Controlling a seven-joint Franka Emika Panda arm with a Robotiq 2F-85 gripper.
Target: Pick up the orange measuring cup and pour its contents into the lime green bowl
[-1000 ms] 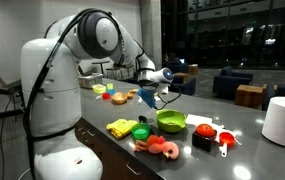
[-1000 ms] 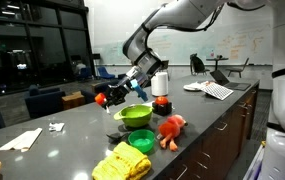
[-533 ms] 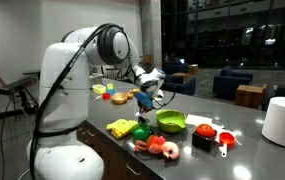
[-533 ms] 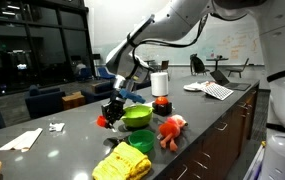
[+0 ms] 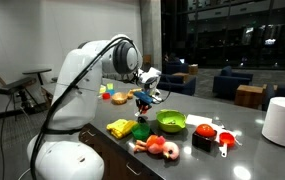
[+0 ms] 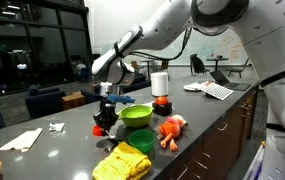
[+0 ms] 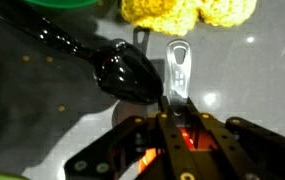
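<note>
My gripper should keep hold of the cup and first move about 5 cm outward and about 4 cm down before letting go, because the black ladle's head is close beside my fingers and the orange measuring cup would fall short, against the ladle, if I opened now.
The lime green bowl stands in the middle of the dark counter and shows in both exterior views; its rim edges the bottom left corner of the wrist view. My gripper is low over the counter just beside the bowl, also visible from the opposite side. It is shut on the orange measuring cup, which hangs close to the counter top. In the wrist view the gripper shows an orange glow between its jaws.
A black ladle lies under the gripper, and the held cup's pale handle is between its jaws. A yellow-green blocky item, a pink-red toy, a redder measuring cup and a white roll sit around. Papers lie farther off.
The arm has swung away from over the bowl and gone down, carrying the orange cup from bowl height to just above the counter beside the bowl.
</note>
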